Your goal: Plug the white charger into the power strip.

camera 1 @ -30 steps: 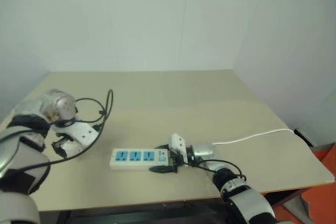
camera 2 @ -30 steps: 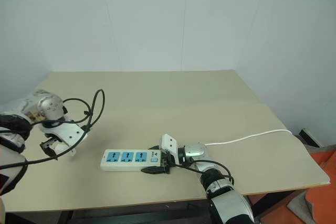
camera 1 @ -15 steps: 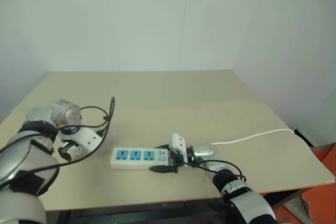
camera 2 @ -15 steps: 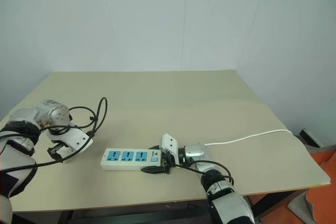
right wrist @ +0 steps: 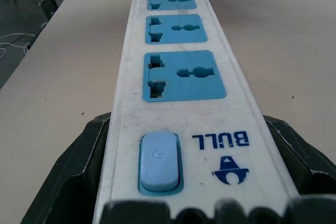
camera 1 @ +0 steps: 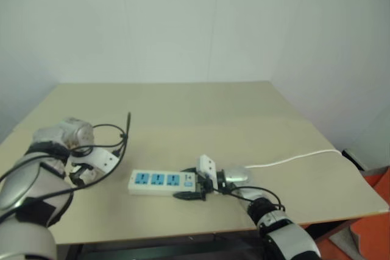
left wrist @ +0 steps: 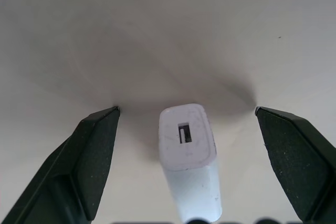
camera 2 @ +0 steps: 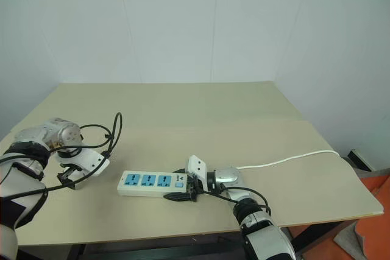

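Observation:
My left gripper should close on the white charger now, because its fingers are on both sides of the charger, level with its slotted end [left wrist: 188,137].
The white charger [left wrist: 187,156] lies on the beige table with its slot end facing the left wrist camera. My left gripper [left wrist: 186,110] points down over it and stands open, one black finger [left wrist: 92,161] on each side and well apart from it. From above, that gripper [camera 2: 68,181] hovers just left of the power strip [camera 2: 149,182]. The strip is a white bar with three blue sockets [right wrist: 184,74] and a pale blue switch [right wrist: 159,161]. My right gripper [camera 2: 178,186] is shut on the strip's switch end, its fingers [right wrist: 86,156] pressed against both long sides.
The strip's thin white cable [camera 2: 286,159] runs right across the table [camera 2: 201,114] to its right edge. A black cable loop [camera 2: 113,132] stands up from my left wrist. The table's front edge lies close below both grippers.
My left gripper has sunk toward the table and rolled a little, settling around the charger. The right gripper and the power strip have stayed where they were.

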Action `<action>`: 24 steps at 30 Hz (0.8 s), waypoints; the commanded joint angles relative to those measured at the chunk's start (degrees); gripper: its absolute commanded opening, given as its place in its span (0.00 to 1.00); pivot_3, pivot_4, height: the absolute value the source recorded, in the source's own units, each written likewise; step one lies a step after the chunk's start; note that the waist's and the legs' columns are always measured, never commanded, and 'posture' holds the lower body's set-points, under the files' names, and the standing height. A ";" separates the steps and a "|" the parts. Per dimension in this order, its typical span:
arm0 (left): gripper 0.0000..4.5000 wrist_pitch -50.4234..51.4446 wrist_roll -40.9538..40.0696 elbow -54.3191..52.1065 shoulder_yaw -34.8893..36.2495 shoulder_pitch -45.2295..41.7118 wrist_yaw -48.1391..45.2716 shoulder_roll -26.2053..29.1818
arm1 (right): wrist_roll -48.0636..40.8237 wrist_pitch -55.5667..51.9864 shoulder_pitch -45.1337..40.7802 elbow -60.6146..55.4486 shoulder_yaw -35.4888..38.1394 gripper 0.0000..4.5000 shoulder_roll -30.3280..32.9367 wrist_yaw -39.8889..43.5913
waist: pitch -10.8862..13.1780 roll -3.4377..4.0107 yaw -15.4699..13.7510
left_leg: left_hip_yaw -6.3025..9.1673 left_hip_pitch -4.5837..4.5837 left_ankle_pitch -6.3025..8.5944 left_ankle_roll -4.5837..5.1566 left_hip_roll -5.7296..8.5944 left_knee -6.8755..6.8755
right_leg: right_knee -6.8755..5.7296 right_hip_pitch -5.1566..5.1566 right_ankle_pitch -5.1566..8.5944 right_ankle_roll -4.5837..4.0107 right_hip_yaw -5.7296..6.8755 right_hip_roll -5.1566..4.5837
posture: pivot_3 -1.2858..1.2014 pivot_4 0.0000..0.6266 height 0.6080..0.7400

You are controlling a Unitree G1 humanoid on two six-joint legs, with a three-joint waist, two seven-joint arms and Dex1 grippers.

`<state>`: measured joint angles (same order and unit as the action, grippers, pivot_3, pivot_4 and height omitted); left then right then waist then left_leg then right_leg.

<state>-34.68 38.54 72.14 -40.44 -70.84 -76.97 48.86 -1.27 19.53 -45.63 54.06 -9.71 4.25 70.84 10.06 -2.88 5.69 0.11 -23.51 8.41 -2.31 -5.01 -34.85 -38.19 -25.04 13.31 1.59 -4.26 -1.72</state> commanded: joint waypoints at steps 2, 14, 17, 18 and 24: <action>1.00 1.11 1.24 0.91 0.74 -0.51 0.86 0.28 | 0.07 -1.00 1.55 -0.29 -1.15 0.76 -0.85 0.04 | 0.00 0.00 0.01 | 0.00 0.00 0.00 0.00 0.00 0.00 | 0.00 0.00 0.00 0.00 0.00 0.00 | 0.52 0.24 1.00; 0.66 0.83 0.41 1.35 2.33 0.17 -2.01 -0.30 | 0.14 -1.46 1.99 -0.98 -1.27 0.76 -0.80 -0.12 | 0.00 0.00 0.01 | 0.00 -0.01 0.00 0.00 0.00 0.00 | 0.01 0.00 0.00 0.00 0.00 0.00 | 0.52 0.24 1.00; 0.45 0.89 0.56 1.41 2.65 0.08 -2.28 -0.28 | 0.16 -1.61 2.05 -1.05 -1.24 0.76 -0.69 -0.22 | 0.00 0.00 0.02 | 0.00 -0.01 0.00 0.00 0.00 0.01 | 0.01 0.00 0.00 0.00 0.00 0.00 | 0.52 0.24 1.00; 0.38 0.92 0.62 1.40 2.76 0.05 -2.25 -0.24 | 0.16 -1.64 2.14 -1.12 -1.23 0.76 -0.61 -0.20 | 0.00 0.00 0.02 | 0.00 -0.01 0.00 0.00 0.00 0.01 | 0.01 0.00 0.00 0.00 0.00 0.00 | 0.52 0.24 1.00; 0.23 0.93 0.48 1.58 3.36 -0.48 -2.60 0.04 | 0.13 -1.90 1.99 -1.18 -1.11 0.76 -0.57 -0.53 | 0.00 0.00 0.01 | 0.00 -0.01 0.00 0.00 0.00 0.00 | 0.01 0.00 0.00 0.00 0.00 0.00 | 0.52 0.24 1.00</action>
<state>-33.70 39.15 73.27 -37.92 -70.86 -78.70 48.11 -1.26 18.53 -44.69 52.58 -9.73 4.29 70.30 10.05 -2.88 5.70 0.11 -23.52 8.41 -2.31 -5.01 -34.84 -38.18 -25.04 13.31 1.59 -4.26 -1.72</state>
